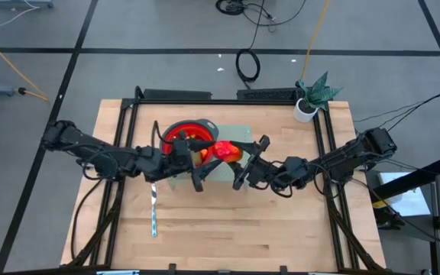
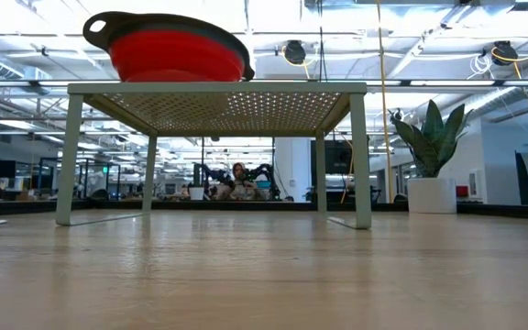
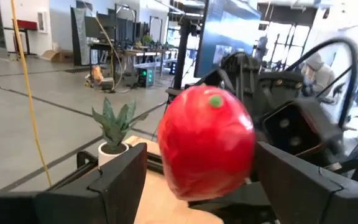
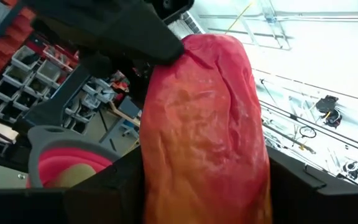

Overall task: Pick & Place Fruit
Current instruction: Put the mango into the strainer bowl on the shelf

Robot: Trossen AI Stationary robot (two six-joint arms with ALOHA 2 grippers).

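Next, my left gripper grabs the red-orange fruit's green-dotted end (image 3: 215,101) to place the fruit in the red bowl.
The large elongated red-orange fruit (image 1: 224,150) is in the air over the green perforated rack (image 1: 239,131), beside the red bowl (image 1: 187,134), which stands on the rack and holds brown and orange produce (image 1: 198,142). My right gripper (image 1: 249,162) comes from the table's right and is shut on the fruit (image 4: 207,130). My left gripper (image 1: 198,164) comes from the left; its open fingers stand on either side of the fruit's green-dotted end (image 3: 215,100). Neither gripper shows in the low view. My right gripper pinches the fruit's long sides (image 4: 160,162) between its two fingers, which come level from the table's right. The fruit runs along the fingers and is lifted clear of the rack. I cannot tell whether my left gripper's fingers (image 3: 120,177) touch the fruit's end.
A slim silver knife (image 1: 153,208) lies on the wooden table toward the near left. A potted plant (image 1: 312,98) stands at the far right corner. The rack's legs (image 2: 362,160) stand on the table with free room beneath. Black frame rails run along both table sides.
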